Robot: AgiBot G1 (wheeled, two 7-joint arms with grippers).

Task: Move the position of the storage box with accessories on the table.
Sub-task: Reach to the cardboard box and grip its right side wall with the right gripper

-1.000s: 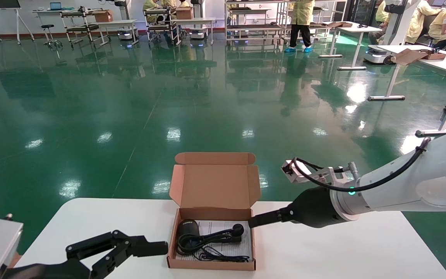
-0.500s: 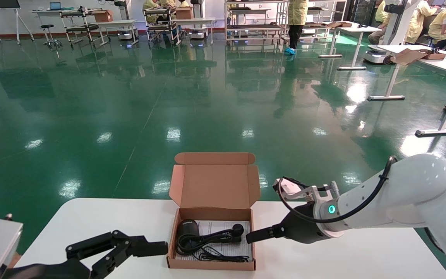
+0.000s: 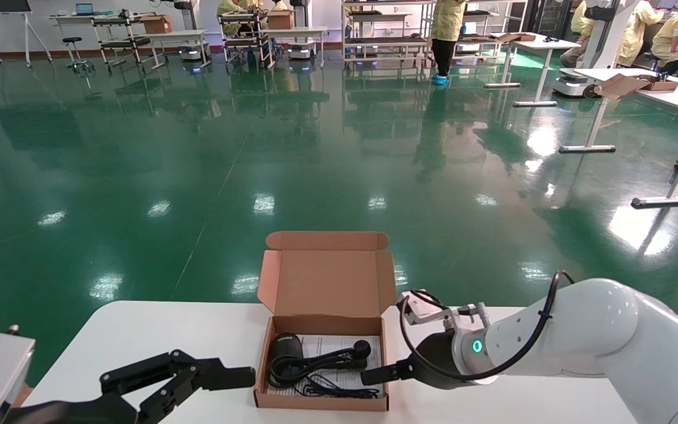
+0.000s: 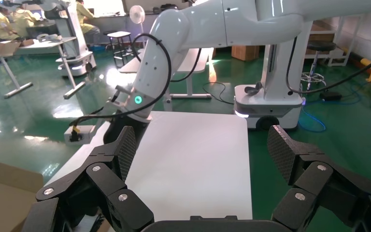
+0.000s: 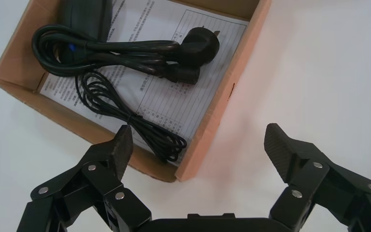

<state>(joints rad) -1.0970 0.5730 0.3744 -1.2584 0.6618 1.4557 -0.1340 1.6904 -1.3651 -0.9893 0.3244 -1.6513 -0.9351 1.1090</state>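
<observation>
It isn't time to close my right gripper on the storage box yet: the inner finger overlaps the front side of the box, so my gripper should first lower about 3 cm and move about 2 cm toward the middle (image 3: 385,347) of the box's right side.
The storage box (image 3: 321,404) sits on the white table (image 3: 150,335) near its middle, with the flap lid (image 3: 327,282) standing open at the far side. Inside lie a black power adapter (image 3: 285,348), coiled black cables (image 3: 315,371) and a printed sheet (image 3: 371,347). My right gripper (image 3: 374,377) is open at the box's right wall. In the right wrist view the gripper (image 5: 199,140) straddles that wall (image 5: 212,121) near its front corner, one finger over the cables (image 5: 125,48) and sheet (image 5: 193,96), the other over bare table. My left gripper (image 3: 221,383) is open just left of the box.
The left wrist view shows the left gripper (image 4: 203,150) open over bare tabletop (image 4: 193,164), with the right arm (image 4: 149,87) beyond. Green floor (image 3: 256,147) lies past the table's far edge. Other tables, cartons and people stand far off.
My right arm has come down at the box's right wall. The left gripper and the box have not moved.
</observation>
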